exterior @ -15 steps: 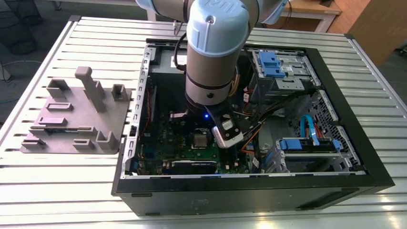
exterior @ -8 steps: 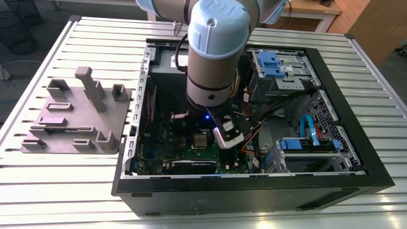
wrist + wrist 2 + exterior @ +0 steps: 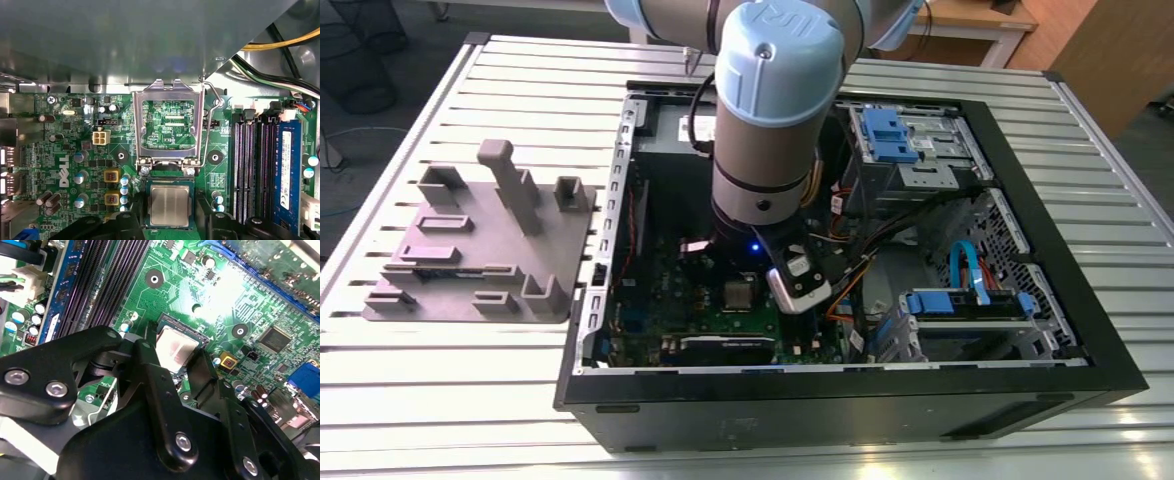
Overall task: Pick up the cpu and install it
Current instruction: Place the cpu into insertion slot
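My gripper has already brought the small square chip (image 3: 738, 294) to its socket, with its fingers at two opposite side edges. Next it should stay low and loosen its fingers, because the chip is already at the socket and still between them.
The cpu (image 3: 170, 205), a small square chip with a shiny silver-grey top, lies flat in the black socket on the green motherboard (image 3: 60, 150). In the second wrist view the cpu (image 3: 175, 347) shows between my two black fingers (image 3: 145, 360). My gripper (image 3: 170, 222) is low over it, part shut, with one finger on each side of the chip and close against its edges. The exterior view shows the cpu (image 3: 740, 292) on the board inside the open computer case (image 3: 854, 385), with the gripper (image 3: 790, 285) right beside and above it.
The socket's metal retention frame (image 3: 168, 125) stands flipped open with its wire lever (image 3: 214, 107) raised. Memory slots (image 3: 255, 165) and a blue memory stick (image 3: 287, 170) flank the socket. Cables (image 3: 894, 240) and blue drive bays (image 3: 894, 135) crowd the case. A grey fixture block (image 3: 480, 250) sits on the slatted table.
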Motion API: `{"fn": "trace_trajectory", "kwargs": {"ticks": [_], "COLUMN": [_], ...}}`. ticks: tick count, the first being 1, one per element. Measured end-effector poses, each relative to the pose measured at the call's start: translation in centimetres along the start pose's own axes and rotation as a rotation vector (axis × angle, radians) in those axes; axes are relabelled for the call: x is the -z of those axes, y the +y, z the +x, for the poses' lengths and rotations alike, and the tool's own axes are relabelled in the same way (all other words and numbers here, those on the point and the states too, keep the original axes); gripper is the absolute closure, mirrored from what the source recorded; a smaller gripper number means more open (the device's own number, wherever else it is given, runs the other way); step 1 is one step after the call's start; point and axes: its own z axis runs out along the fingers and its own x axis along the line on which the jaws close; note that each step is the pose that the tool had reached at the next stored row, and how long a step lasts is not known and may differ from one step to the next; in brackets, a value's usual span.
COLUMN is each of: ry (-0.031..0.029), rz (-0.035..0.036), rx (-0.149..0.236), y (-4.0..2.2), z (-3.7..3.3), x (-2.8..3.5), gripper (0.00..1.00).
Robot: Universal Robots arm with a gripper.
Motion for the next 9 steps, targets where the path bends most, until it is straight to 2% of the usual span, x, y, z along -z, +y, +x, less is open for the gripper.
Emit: {"fn": "trace_trajectory", "kwargs": {"ticks": [6, 9], "ry": [0.0000, 0.0004], "rz": [-0.0013, -0.0004], "rx": [0.000, 0.000], "y": [-0.01, -0.04], "z": [-0.03, -0.02], "x": [0.31, 0.75], "gripper": [0.51, 0.51]}}
